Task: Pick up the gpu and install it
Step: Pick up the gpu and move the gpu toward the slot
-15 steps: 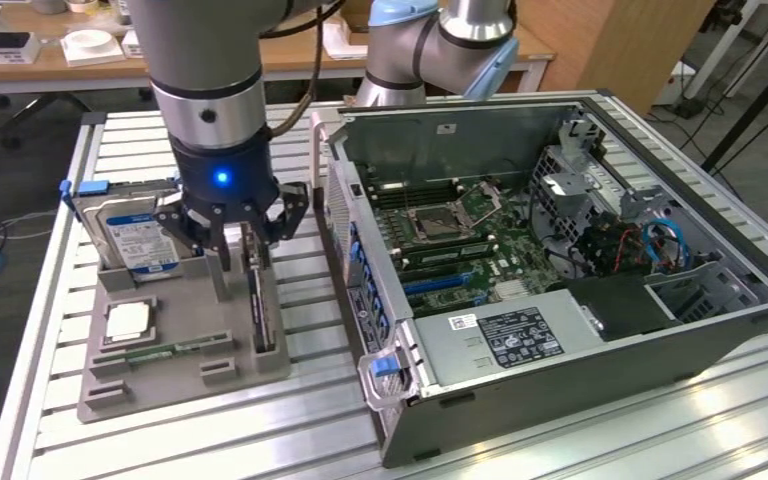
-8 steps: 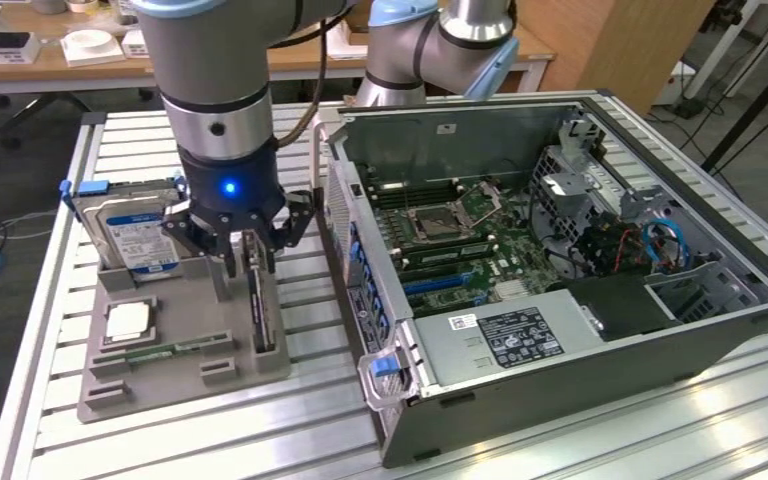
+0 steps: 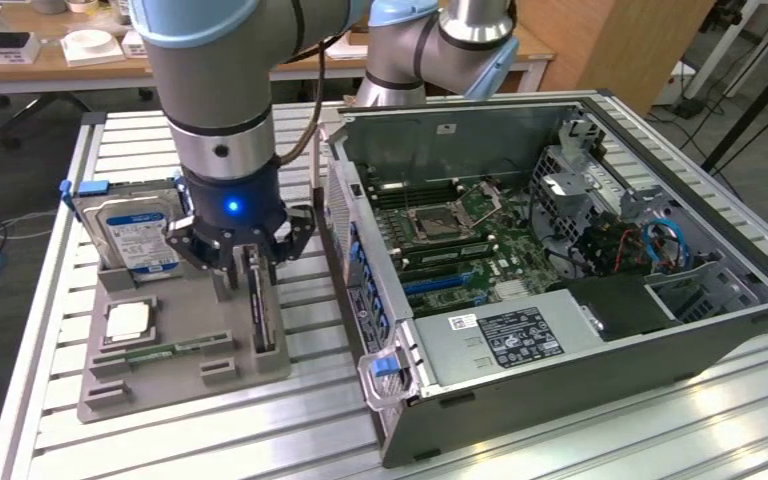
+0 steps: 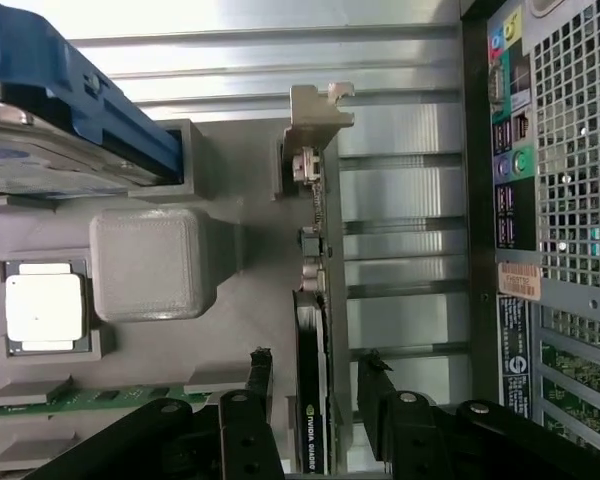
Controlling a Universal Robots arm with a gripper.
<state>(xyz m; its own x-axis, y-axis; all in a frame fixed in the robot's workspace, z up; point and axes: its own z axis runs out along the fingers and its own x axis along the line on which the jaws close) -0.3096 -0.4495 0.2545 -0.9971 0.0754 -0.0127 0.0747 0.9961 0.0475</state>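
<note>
The card's far end is crowded with bare connectors and a bent silver bracket (image 4: 315, 112), so my gripper should grab the card by its flat black shroud (image 4: 311, 390) next.
The gpu (image 3: 265, 318) stands on its long edge in a slot of the grey holder tray (image 3: 171, 385), just beside the computer case. In the wrist view the gpu (image 4: 313, 300) is a thin dark card with its silver end bracket at the far end. My gripper (image 3: 253, 262) is lowered over the card's near end and is open. One of the black fingertips (image 4: 260, 372) is on each side of the card, with a small gap showing on both sides. Seen from the wrist, the gripper (image 4: 316, 375) straddles the card without touching it.
The tray also holds a hard drive (image 3: 137, 235) with a blue clip, a processor chip (image 3: 128, 320) and a memory stick (image 3: 171, 352). The open computer case (image 3: 558, 250) lies close on the exterior view's right, motherboard exposed. Its rear panel (image 4: 550, 200) is close to the card.
</note>
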